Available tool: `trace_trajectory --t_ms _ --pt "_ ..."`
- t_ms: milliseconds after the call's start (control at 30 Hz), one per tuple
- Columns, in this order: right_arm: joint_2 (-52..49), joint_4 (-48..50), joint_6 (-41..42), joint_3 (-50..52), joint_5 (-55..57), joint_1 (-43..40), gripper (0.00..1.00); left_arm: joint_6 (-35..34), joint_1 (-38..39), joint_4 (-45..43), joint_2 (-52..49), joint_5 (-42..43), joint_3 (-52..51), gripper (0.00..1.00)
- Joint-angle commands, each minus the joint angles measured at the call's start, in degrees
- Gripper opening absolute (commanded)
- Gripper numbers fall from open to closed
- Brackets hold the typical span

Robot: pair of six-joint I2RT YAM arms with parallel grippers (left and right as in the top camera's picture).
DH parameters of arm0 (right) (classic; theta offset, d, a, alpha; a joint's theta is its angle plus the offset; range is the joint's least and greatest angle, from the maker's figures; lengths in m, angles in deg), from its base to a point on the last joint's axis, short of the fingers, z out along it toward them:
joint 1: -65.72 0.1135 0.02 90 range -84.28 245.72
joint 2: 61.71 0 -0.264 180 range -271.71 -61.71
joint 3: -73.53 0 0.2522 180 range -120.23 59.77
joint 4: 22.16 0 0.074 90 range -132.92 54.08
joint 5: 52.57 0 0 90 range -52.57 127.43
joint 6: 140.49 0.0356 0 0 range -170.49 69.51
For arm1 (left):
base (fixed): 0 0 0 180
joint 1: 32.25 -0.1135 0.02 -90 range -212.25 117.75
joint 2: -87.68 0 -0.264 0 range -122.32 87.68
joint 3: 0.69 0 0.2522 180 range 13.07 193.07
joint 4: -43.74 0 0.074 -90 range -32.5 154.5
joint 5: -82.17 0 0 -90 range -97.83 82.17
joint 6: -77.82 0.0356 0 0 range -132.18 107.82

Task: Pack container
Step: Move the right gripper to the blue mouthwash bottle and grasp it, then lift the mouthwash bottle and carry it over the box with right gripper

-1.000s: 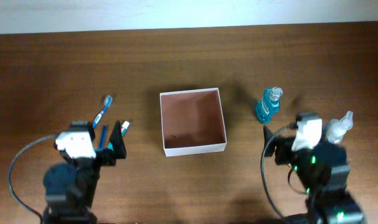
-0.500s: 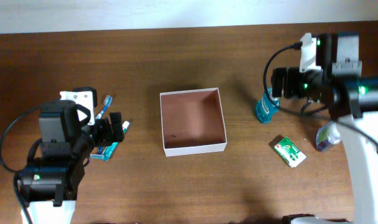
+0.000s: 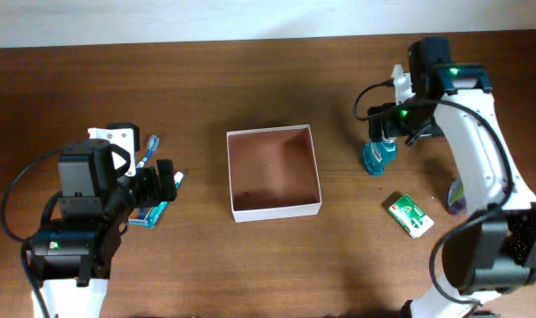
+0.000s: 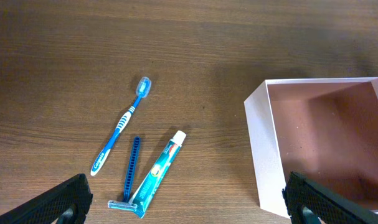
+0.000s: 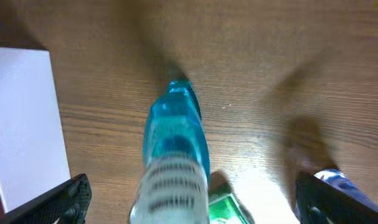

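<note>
The bottle's body still shows below my fingers. I need to lower my right gripper before it closes on the bottle point(image 3: 379, 155) point(image 5: 175, 140).
The container point(image 3: 276, 210), a square shallow box with white walls and a reddish-brown inside, sits empty at the table's middle. It also shows in the left wrist view point(image 4: 261, 146) and at the left edge of the right wrist view point(image 5: 20, 124). My left gripper point(image 3: 164, 183) is open above a toothbrush point(image 4: 123, 132), a blue razor point(image 4: 131, 171) and a toothpaste tube point(image 4: 159, 174); its open fingers also show in the left wrist view point(image 4: 189, 211). My right gripper point(image 5: 195, 202) is open, its fingers on either side of an upright blue mouthwash bottle point(image 5: 176, 137) point(image 3: 378, 155), right of the container.
A small green carton point(image 3: 410, 215) lies on the table front right of the container and shows under the bottle in the right wrist view point(image 5: 229, 208). Another small bottle point(image 3: 456, 196) stands by the right arm, partly hidden.
Both arms have moved back from the table's front. My right arm has swung to the back right and now hangs over the mouthwash bottle. My left arm has barely moved in the last half second.
</note>
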Motion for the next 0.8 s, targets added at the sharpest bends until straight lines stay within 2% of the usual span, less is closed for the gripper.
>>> trace_trajectory --t_ms 0,167,233,400,767 --pt "-4.0 0.0 -0.9 -1.1 -1.2 -0.1 0.98 -0.7 0.0 0.1 -0.2 0.4 1.3 0.99" --pt "-5.5 1.5 -1.1 -1.1 -1.4 0.0 0.99 -0.7 0.0 0.1 -0.3 0.4 1.3 0.99" --pt "-5.5 2.1 -1.1 -1.1 -1.6 0.0 0.94 -0.7 0.0 0.1 -0.4 0.4 1.3 0.99" --pt "-5.5 1.7 -1.1 -1.0 -1.6 0.0 0.72 -0.7 0.0 0.1 -1.0 0.4 1.3 0.99" --pt "-5.6 2.8 -1.0 2.7 -2.2 0.0 0.71 -0.7 0.0 0.0 -1.1 0.4 1.3 0.99"
